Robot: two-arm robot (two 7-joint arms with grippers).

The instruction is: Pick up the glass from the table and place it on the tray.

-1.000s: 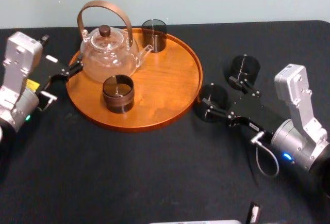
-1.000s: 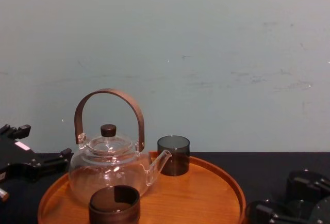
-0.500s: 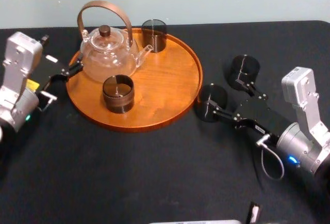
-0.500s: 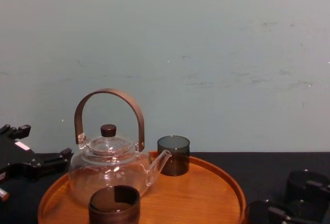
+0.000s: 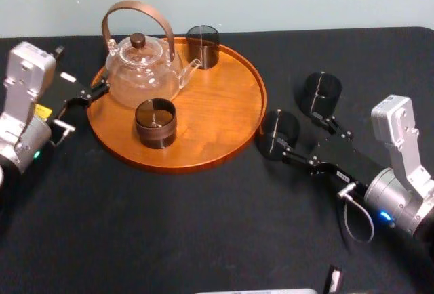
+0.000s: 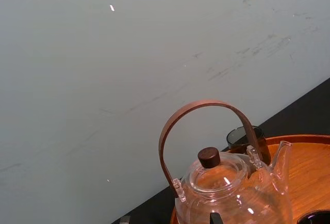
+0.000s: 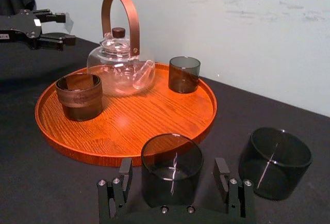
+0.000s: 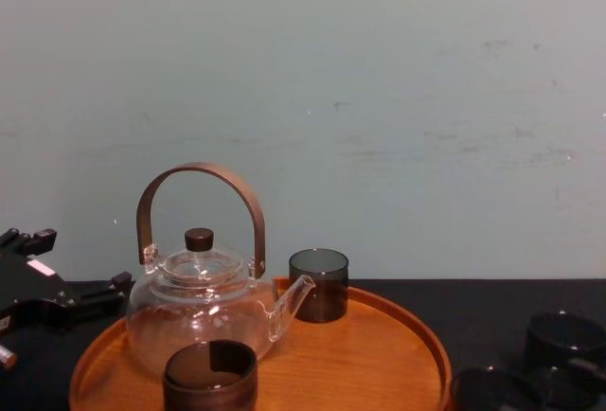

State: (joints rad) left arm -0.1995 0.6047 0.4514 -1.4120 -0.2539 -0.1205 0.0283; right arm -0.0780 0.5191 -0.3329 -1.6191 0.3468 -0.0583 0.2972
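The nearer dark glass should go on the round wooden tray (image 7: 139, 126), so my right gripper should next grab the glass by its round side (image 7: 172, 182).
Two dark smoked glasses stand on the black table (image 5: 203, 226) right of the round wooden tray (image 5: 224, 118). The nearer glass (image 5: 279, 130) (image 7: 171, 167) sits just off the tray's rim. My right gripper (image 5: 293, 131) (image 7: 174, 171) is open, its fingertips (image 7: 125, 168) on either side of this glass without touching it. The farther glass (image 5: 321, 93) (image 7: 274, 161) stands free behind it. In the chest view both glasses (image 8: 492, 390) show low at the right. My left gripper (image 5: 80, 108) (image 7: 61, 28) hangs open beside the tray's left rim.
On the tray stand a clear glass teapot (image 5: 142, 70) with a brown hoop handle, a dark glass (image 5: 203, 45) at the back and a brown cup (image 5: 155, 122) in front. The tray's front right is bare wood. A pale wall runs behind the table.
My right arm has drawn back toward the lower right, so its fingers now reach less far past the nearer glass. Both glasses and my left arm have stayed put.
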